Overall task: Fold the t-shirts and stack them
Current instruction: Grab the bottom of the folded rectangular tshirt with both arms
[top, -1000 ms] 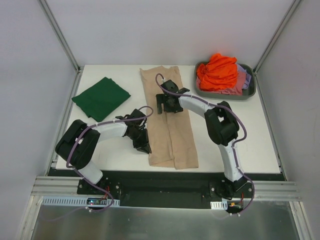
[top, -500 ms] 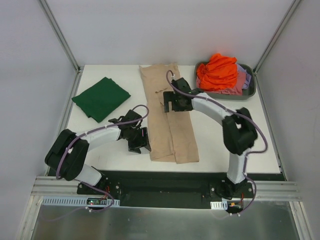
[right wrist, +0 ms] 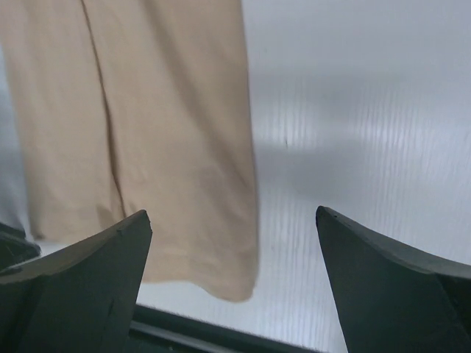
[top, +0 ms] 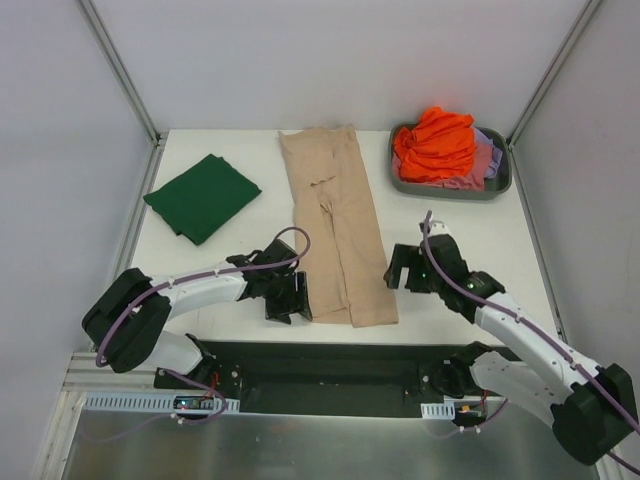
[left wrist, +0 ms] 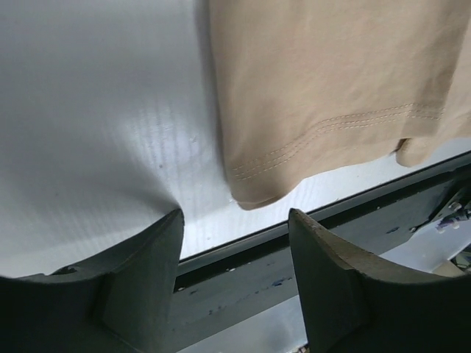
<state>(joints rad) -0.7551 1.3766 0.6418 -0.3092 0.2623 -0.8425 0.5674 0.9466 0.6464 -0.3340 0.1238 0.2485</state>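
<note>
My right gripper should next grab the beige t-shirt by the outer corner of its hem (top: 392, 320) to fold the hem end over the strip (top: 337, 215).
A beige t-shirt (top: 335, 225) lies flat as a long narrow strip down the middle of the table, its hem (left wrist: 324, 125) at the front edge. My left gripper (top: 290, 299) sits just left of the hem's near corner, open and empty (left wrist: 235, 215). My right gripper (top: 399, 272) hovers just right of the strip's near end, wide open with nothing held (right wrist: 232, 213). The shirt's right corner (right wrist: 184, 184) shows below it. A folded dark green t-shirt (top: 203, 196) rests at the back left. Orange (top: 435, 143), pink (top: 483, 160) and lavender (top: 494, 139) t-shirts are piled in a tub.
The grey plastic tub (top: 497, 186) stands at the back right corner. The table's front edge and a dark metal rail (left wrist: 309, 257) run right under my left fingers. Bare white tabletop (top: 470, 235) spreads to the right of the beige strip.
My left gripper opened and let go of the beige shirt's near left edge. The right arm drew back from the shirt's middle to the near right.
</note>
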